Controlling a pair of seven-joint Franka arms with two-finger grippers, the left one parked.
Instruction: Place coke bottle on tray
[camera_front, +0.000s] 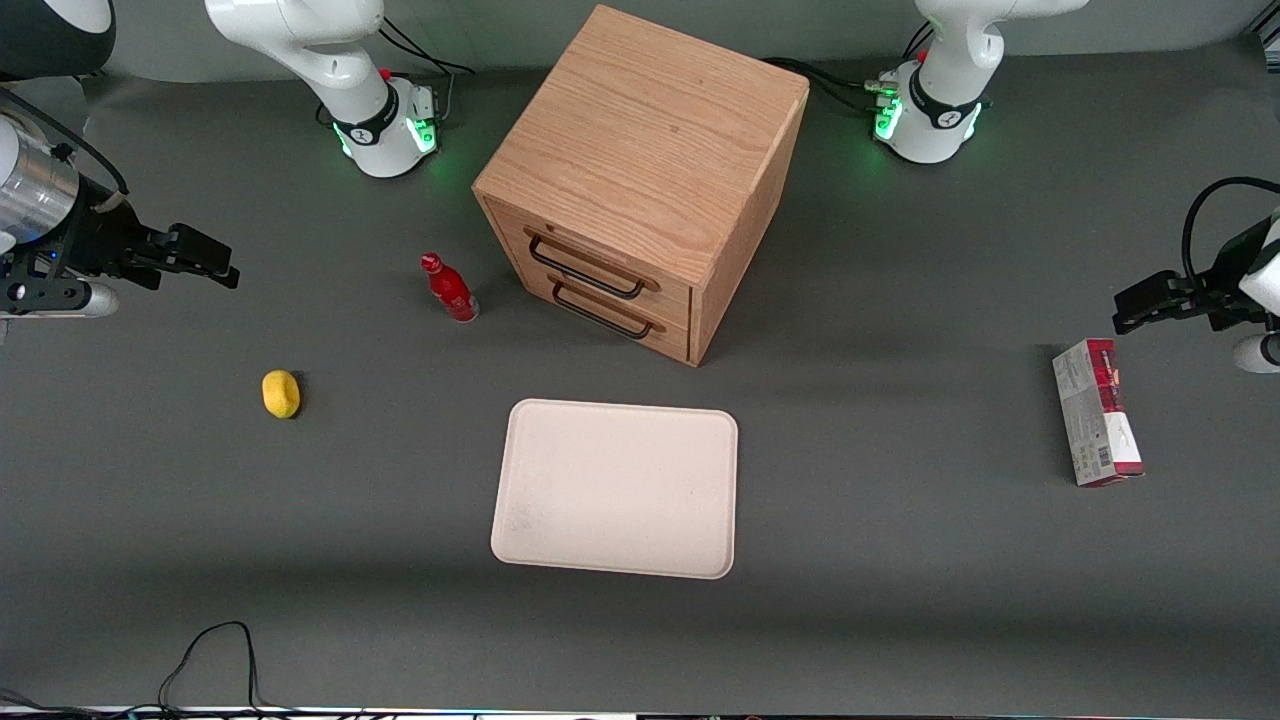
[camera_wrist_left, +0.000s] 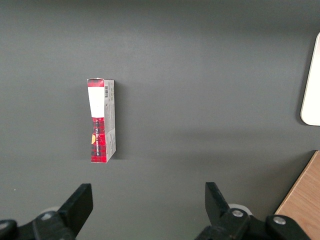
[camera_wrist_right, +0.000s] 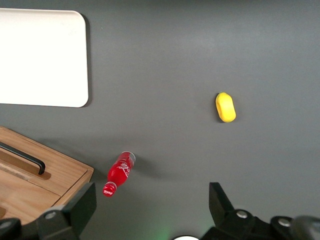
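Observation:
Next, my right gripper grabs the coke bottle by its red cap end (camera_front: 431, 263) to set it on the tray (camera_front: 616, 487).
The coke bottle (camera_front: 450, 288) is small, slim and red with a red cap; it stands upright on the grey table beside the wooden drawer cabinet (camera_front: 640, 180). It also shows in the right wrist view (camera_wrist_right: 119, 173). The cream-white tray (camera_front: 616, 487) lies flat and bare, nearer the front camera than the cabinet; part of it shows in the right wrist view (camera_wrist_right: 42, 57). My right gripper (camera_front: 205, 258) hovers high at the working arm's end of the table, well apart from the bottle. Its fingers (camera_wrist_right: 75, 207) are spread wide open and hold nothing.
A yellow lemon (camera_front: 281, 393) lies on the table between my gripper and the tray, also in the right wrist view (camera_wrist_right: 225, 107). A red-and-white carton (camera_front: 1096, 411) lies toward the parked arm's end. A black cable (camera_front: 215, 650) loops at the front edge.

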